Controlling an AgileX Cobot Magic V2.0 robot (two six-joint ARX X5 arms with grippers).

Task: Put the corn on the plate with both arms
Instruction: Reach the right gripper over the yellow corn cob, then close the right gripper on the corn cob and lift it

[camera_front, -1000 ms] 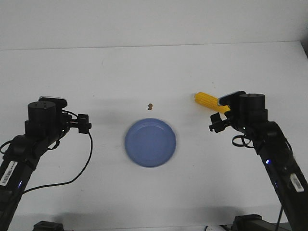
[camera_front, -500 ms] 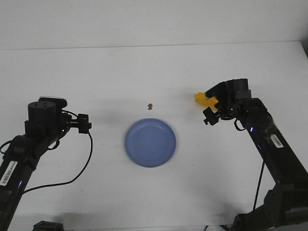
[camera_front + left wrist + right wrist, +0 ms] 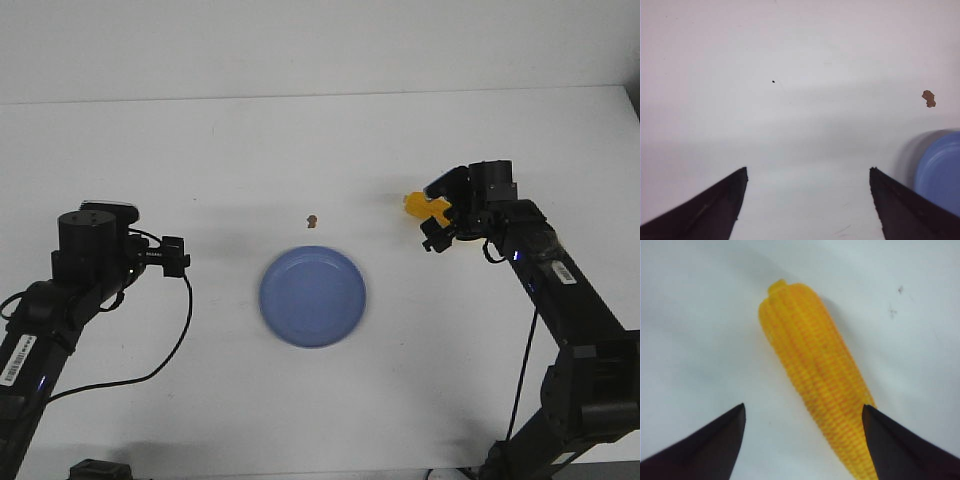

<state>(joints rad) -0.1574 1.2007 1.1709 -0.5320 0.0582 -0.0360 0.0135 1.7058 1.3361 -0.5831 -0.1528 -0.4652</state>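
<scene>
My fingers are above the yellow corn, with one overlapping the corn's side, and would miss the corn if I closed now. My right gripper needs to go lower first and then close on the corn.
The yellow corn lies on the white table, right of centre; in the front view only its end shows beyond the right arm. My right gripper is open and hangs just above the corn, which lies between the spread fingers, close to one of them. In the front view this gripper is partly in sight beside its wrist module. The periwinkle-blue plate is empty at the table's middle; its rim shows in the left wrist view. My left gripper is open and empty above bare table left of the plate.
A tiny brown speck lies just behind the plate and also shows in the left wrist view. The left arm's black cable loops over the table left of the plate. The table's back edge meets a white wall.
The right arm has swung forward and lowered over the corn, hiding most of it in the front view. The left arm, the plate and the speck have not moved.
</scene>
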